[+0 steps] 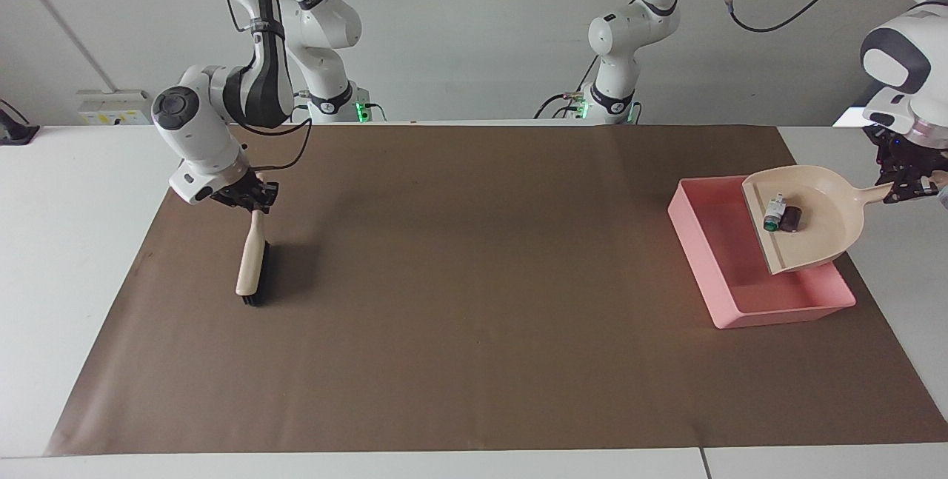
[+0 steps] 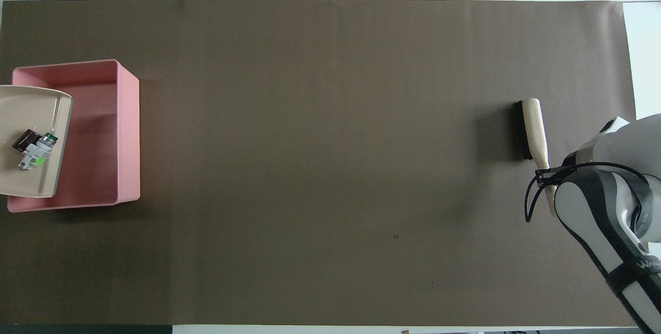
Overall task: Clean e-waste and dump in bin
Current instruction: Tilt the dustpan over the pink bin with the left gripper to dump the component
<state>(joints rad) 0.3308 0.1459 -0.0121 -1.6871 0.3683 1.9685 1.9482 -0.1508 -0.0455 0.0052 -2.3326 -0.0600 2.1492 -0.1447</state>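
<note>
The brush's bristles are at the brown mat in the overhead view, so my right gripper needs to open its fingers.
My left gripper is shut on the handle of the beige dustpan, held up over the pink bin at the edge toward the left arm's end of the table. The pan tilts with its mouth down toward the bin. The white piece with a green end and the black block lie together inside the pan; both show in the overhead view, white and black. The bin holds nothing visible. My right gripper is shut on the handle of the brush.
A brown mat covers the table. The brush lies on the mat, at the right arm's end. The bin stands on the mat at the left arm's end.
</note>
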